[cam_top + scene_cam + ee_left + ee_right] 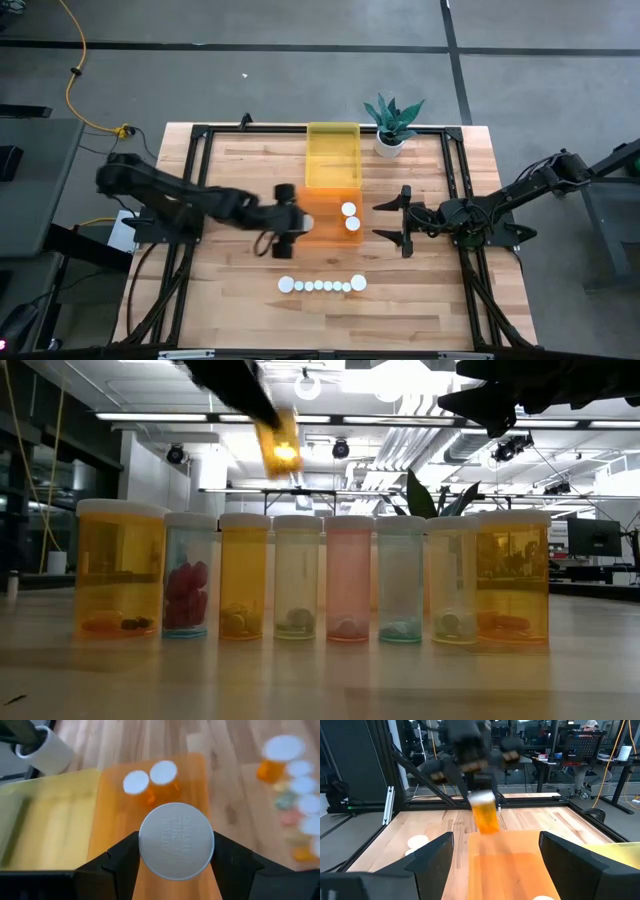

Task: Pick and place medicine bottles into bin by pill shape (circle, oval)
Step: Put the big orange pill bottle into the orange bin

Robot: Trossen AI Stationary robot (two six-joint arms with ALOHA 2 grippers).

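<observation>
The orange medicine bottle hangs above the orange bin in the left wrist view and would fall if released now, so my left gripper will keep holding it until lowered.
My left gripper is shut on an orange medicine bottle with a white cap. It is in the air over the left end of the orange bin. The bottle also shows in the low view and the right wrist view. Two white-capped bottles stand in the orange bin. The yellow bin lies just beyond it. A row of several bottles stands near the front edge. My right gripper is open and empty, right of the orange bin. My left gripper pinches the bottle at its capped top between its two fingers, one on each side. The fingers come from above, pointing down. The bottle hangs below them, cap up, a little tilted, lifted clear above the orange bin.
A plant in a white pot stands at the far edge, right of the yellow bin. A black frame runs along the table's sides. Bare wood lies between the orange bin and the bottle row.
</observation>
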